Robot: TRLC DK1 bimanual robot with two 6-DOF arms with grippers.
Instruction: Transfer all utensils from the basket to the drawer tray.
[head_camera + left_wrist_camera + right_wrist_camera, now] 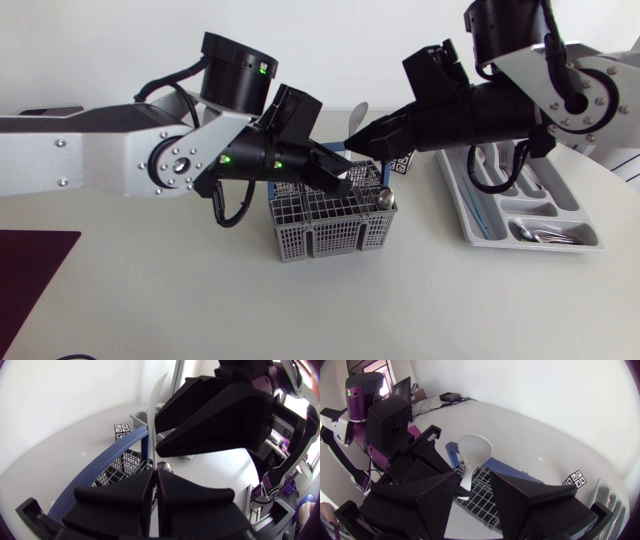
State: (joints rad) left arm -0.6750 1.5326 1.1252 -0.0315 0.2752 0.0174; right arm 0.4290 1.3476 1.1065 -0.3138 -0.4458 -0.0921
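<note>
My right gripper grabs the spoon by its upper end (354, 128) (470, 465) next, since that end stays free while my left gripper already covers the spoon's lower handle.
A grey wire basket (330, 228) with a blue handle (100, 467) stands mid-table. A round-ended metal utensil (383, 198) sticks out of it. My left gripper (335, 180) hovers over the basket, shut on the thin handle of a white spoon (152, 415) that stands upright, bowl up (474, 450). My right gripper (355, 138) meets it from the other side. Its fingers stand apart on either side of the spoon's handle (465, 480), not pinching it. The grey drawer tray (480, 215) lies at the right with several utensils in its compartments.
A small black-and-white marker tag (402, 163) lies between basket and tray. My right arm's links hang over the tray's far end. A dark mat (30, 270) covers the table's front left corner.
</note>
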